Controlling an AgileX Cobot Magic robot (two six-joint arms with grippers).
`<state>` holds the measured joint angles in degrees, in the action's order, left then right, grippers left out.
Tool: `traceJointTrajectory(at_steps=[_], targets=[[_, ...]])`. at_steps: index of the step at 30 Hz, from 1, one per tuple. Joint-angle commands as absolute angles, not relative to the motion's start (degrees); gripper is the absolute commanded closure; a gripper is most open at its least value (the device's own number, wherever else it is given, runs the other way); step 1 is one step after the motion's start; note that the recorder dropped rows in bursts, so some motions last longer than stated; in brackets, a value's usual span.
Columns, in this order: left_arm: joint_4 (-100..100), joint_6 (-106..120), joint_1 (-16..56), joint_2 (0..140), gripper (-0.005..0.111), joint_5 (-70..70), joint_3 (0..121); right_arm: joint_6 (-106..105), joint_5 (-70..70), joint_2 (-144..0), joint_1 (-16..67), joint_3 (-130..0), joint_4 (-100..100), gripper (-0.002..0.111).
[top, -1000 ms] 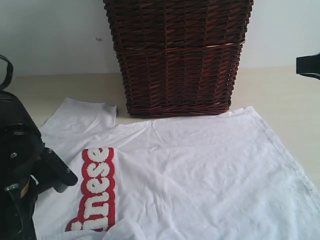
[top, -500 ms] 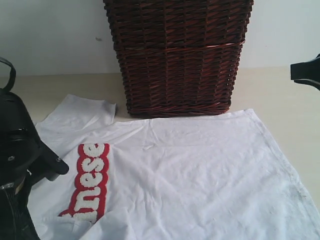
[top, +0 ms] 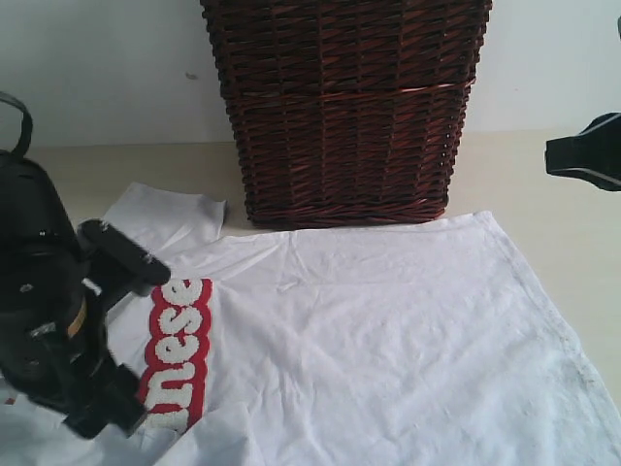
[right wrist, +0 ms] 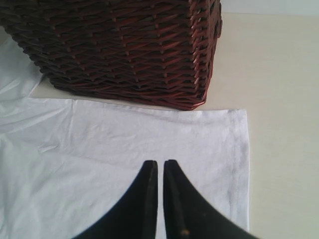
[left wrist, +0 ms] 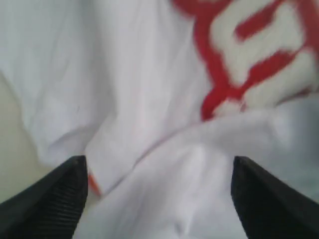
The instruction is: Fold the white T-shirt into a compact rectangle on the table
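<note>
My left gripper should next pinch that rumpled fold [top: 136,447], because a rumpled fold of the T-shirt [top: 388,330] stands up beside the red patch while the rest lies flat.
The white T-shirt [top: 388,330] lies spread flat on the table [top: 543,184], its red chest patch [top: 175,349] with white letters near the left. My left gripper [top: 118,335] hovers over the shirt's left part beside the patch, open, its fingers wide apart. In the left wrist view a rumpled fold of the shirt [left wrist: 139,74] and the patch [left wrist: 249,55] lie under the left gripper [left wrist: 159,172], with nothing gripped. My right gripper [right wrist: 160,163] is shut and empty above the shirt [right wrist: 124,144] near its far right corner. It shows at the right edge as a dark tip [top: 582,155].
A dark brown wicker basket [top: 349,107] stands at the back middle, right against the shirt's far edge [right wrist: 114,45]. Bare table [right wrist: 269,74] lies to the right of the shirt and basket. A pale wall rises behind.
My left gripper has opened and let go of the shirt, after dragging that side a little to the left. The right gripper has crept further in from the right, still shut.
</note>
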<state>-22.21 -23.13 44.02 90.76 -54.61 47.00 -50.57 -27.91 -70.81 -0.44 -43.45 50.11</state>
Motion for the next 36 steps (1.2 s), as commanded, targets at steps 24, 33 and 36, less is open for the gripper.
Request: traceJointTrajectory(at_steps=[24, 33, 36], targets=[[-16.24, -20.13, 20.76, 110.58, 0.107, -25.07, 69.79, -57.27, -26.33, -84.75, -0.64, -44.38, 57.09, 0.103], [16.42, 10.6, 12.45, 125.89, 0.107, -43.21, 88.64, -57.48, -26.22, -84.75, -0.64, -44.38, 56.97, 0.103], [14.98, 10.31, 11.11, 128.68, 0.107, -42.32, 90.1, -57.48, -26.1, -84.75, -0.64, -44.38, 56.97, 0.103]])
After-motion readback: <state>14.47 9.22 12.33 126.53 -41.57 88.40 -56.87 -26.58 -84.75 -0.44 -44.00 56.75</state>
